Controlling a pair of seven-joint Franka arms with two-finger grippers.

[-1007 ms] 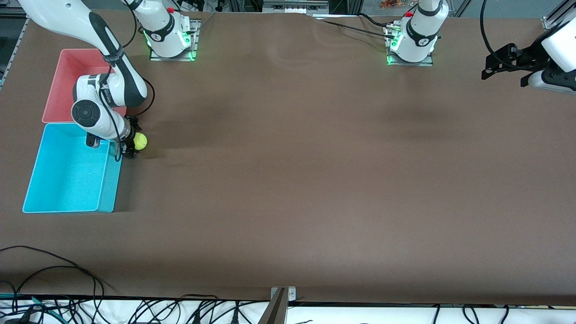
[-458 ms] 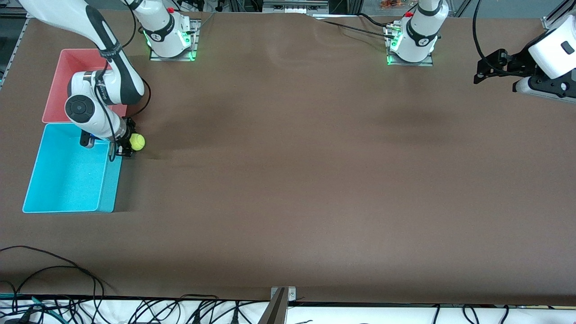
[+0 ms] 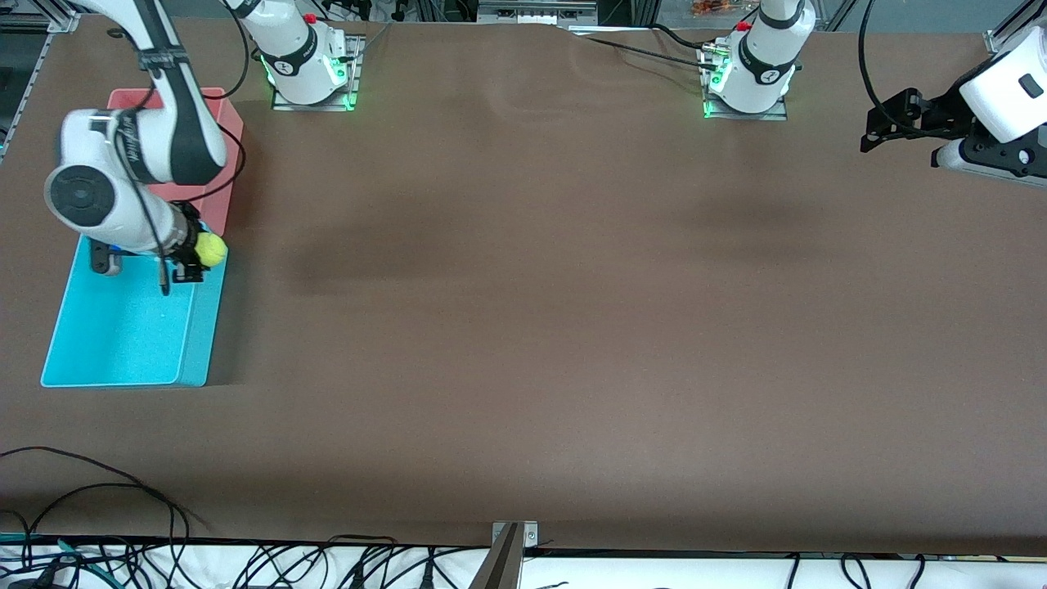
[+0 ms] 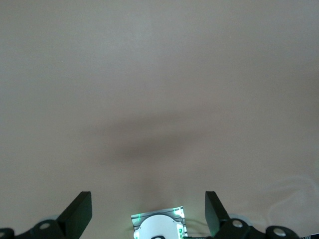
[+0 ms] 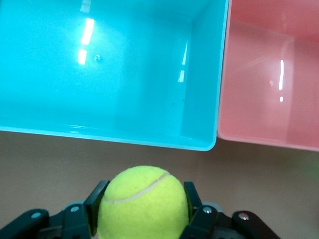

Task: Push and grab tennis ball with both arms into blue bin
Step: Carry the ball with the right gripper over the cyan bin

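The robot's right gripper needs to move the tennis ball (image 5: 142, 201) toward the bin before letting it go, because the ball hangs short of the blue bin's near rim (image 5: 114, 134) in the right wrist view.
My right gripper (image 3: 199, 251) is shut on the yellow-green tennis ball (image 3: 211, 249) and holds it in the air over the edge of the blue bin (image 3: 98, 343) that faces the table's middle. In the right wrist view the ball (image 5: 142, 201) sits between the two black fingers (image 5: 95, 199), with the blue bin (image 5: 114, 74) and its speckled floor ahead. My left gripper (image 3: 887, 121) is open and empty, raised over the table's edge at the left arm's end. In the left wrist view its fingers (image 4: 77, 214) stand wide apart over bare table.
A pink bin (image 3: 221, 114) stands right beside the blue bin, farther from the front camera, and shows in the right wrist view (image 5: 271, 79). The brown table (image 3: 523, 327) stretches bare between the arms. Black cables (image 3: 98, 507) lie along the table's front edge.
My right gripper has lifted the tennis ball off the table and carried it toward the blue bin, now over its edge. The left arm shifted slightly, then held still.
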